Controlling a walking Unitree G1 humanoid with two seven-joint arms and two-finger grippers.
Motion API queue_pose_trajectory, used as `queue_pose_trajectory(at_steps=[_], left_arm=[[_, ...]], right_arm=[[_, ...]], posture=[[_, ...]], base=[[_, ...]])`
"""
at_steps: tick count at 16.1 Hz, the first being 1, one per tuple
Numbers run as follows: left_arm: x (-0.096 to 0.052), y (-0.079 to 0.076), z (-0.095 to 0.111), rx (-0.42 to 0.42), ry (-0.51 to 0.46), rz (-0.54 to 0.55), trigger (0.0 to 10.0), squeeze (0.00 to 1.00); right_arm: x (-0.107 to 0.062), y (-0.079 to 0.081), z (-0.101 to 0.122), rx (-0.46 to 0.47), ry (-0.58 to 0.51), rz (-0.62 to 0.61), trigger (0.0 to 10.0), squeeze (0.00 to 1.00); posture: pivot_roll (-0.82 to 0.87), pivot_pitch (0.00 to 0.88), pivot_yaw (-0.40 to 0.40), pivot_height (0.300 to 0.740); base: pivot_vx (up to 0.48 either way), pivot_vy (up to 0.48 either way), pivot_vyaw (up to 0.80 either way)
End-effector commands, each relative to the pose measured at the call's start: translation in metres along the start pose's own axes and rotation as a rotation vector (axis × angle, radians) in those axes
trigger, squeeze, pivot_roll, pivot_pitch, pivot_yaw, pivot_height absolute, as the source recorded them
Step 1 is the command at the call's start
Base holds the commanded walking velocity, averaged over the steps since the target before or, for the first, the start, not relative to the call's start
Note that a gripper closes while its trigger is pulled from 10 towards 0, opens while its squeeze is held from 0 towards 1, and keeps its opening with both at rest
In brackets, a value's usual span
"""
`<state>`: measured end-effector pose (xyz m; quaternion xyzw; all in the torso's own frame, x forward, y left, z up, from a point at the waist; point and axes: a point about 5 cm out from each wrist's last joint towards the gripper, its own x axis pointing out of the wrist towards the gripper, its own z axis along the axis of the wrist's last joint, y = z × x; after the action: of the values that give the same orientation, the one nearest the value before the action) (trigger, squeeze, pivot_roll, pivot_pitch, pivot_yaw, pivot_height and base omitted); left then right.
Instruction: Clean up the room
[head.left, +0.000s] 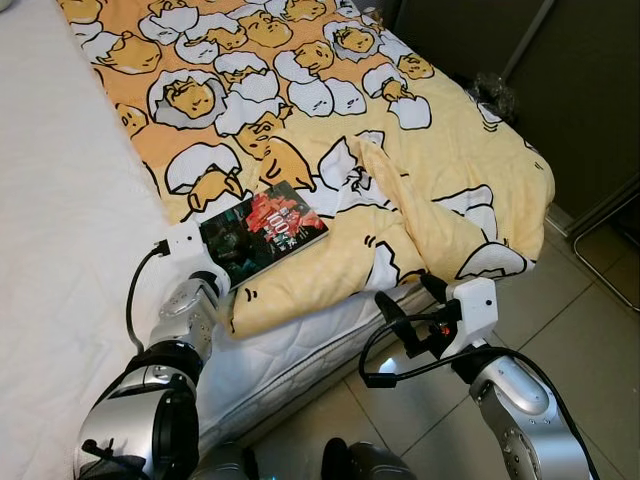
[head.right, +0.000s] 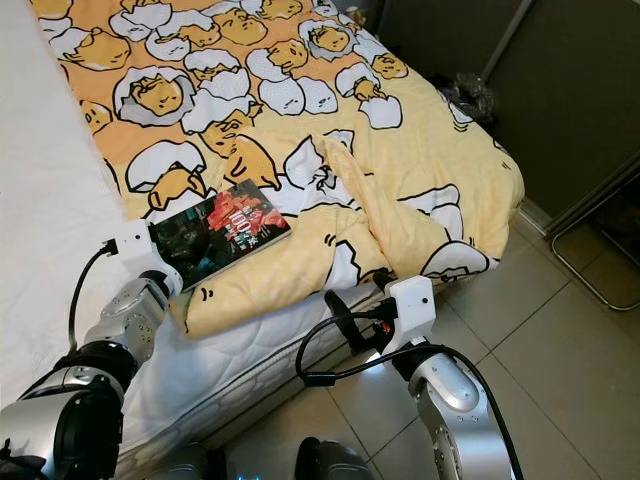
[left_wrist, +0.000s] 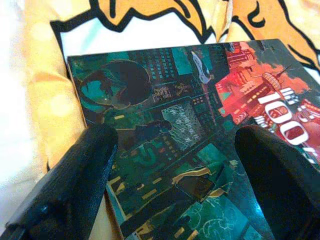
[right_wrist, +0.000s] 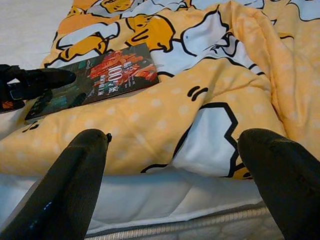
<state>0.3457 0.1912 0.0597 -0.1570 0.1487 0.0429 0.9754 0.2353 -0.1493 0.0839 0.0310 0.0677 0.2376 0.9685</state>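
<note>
The book's broad cover reaches out past both fingers, so my left gripper should next grab the book by its thin lower edge.
A dark book with a teal and red cover lies on the yellow egg-print blanket, close to the bed's near edge. My left gripper is open at the book's near corner. Its two black fingers stand apart over the cover, and nothing is gripped. My right gripper is open and empty. It hangs just off the bed's side, below the blanket's hanging edge and to the right of the book.
The white mattress lies bare to the left of the blanket. Tiled floor runs along the bed's right side. A dark wall panel and a thin metal frame stand at the right. Something crumpled and dark sits by the bed's far corner.
</note>
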Motion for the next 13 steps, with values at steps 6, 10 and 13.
queue_pose_trajectory(at_steps=[6,10,13], left_arm=[[-0.003,-0.001,-0.009,0.139,0.012,0.017,10.0,0.0],[-0.006,-0.003,-0.03,-0.082,0.127,0.003,0.0,0.0],[-0.009,-0.007,-0.042,-0.277,0.162,-0.037,0.0,0.0]], right_arm=[[-0.001,-0.001,0.0,-0.003,0.003,-0.005,10.0,0.0],[-0.001,-0.002,-0.001,-0.003,0.004,-0.008,10.0,0.0],[0.0,-0.002,-0.002,0.001,0.005,-0.011,10.0,0.0]], posture=[[-0.14,0.136,-0.107,0.74],[-0.14,0.113,-0.1,0.74],[-0.14,0.11,-0.098,0.74]], base=[[0.0,0.0,0.0],[0.0,0.0,0.0],[0.0,0.0,0.0]])
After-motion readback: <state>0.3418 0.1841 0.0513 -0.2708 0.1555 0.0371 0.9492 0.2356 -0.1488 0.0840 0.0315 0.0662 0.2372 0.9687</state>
